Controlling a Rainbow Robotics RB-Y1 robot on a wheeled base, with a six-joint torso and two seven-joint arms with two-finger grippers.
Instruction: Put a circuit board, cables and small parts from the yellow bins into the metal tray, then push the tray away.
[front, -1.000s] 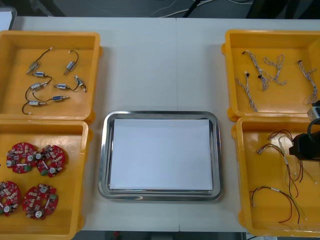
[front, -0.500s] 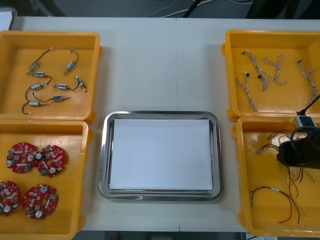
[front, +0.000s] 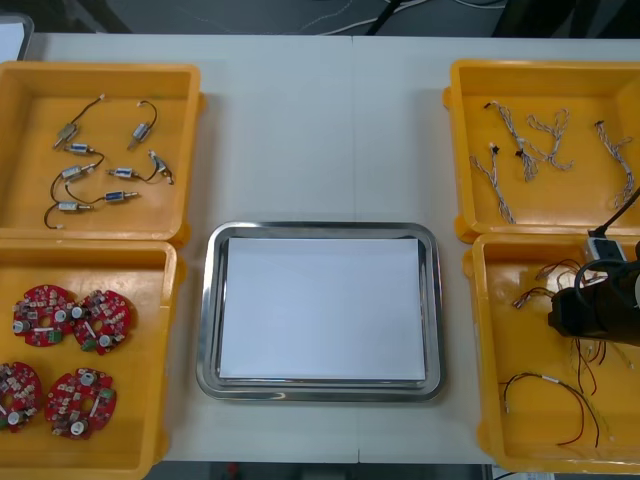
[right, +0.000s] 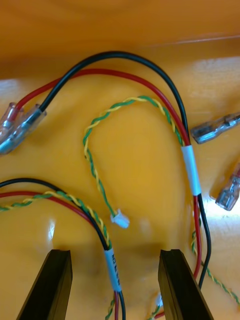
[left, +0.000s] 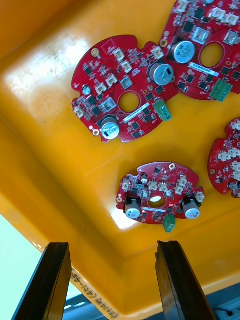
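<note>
My right gripper grabs the cable at its white sleeve (right: 113, 269) next, since the slack loops of red, black and yellow-green wires bunch together there.
My right gripper (front: 578, 312) hangs low over the near right yellow bin (front: 481, 345), above the red and yellow cables (front: 556, 398). In the right wrist view its fingers (right: 54, 282) stand open, and one red, black and yellow-green cable bundle (right: 113, 267) with a white sleeve runs between them. A second bundle (right: 190, 167) curves just beyond. My left gripper (left: 112, 282) is open above the near left bin's wall (left: 45, 165), close to a round red circuit board (left: 160, 195). Several boards (front: 62, 358) lie in that bin. The metal tray (front: 205, 320), white inside, holds nothing.
The far left bin (front: 190, 150) holds small metal parts on black cables (front: 100, 170). Twisted blue and white cables (front: 530, 140) lie in the far right bin (front: 455, 150). Bare table (front: 320, 130) stretches beyond the tray.
My right gripper has moved left from the table's right edge, deeper over the near right bin and its cables. The bins' contents and the tray have not moved.
</note>
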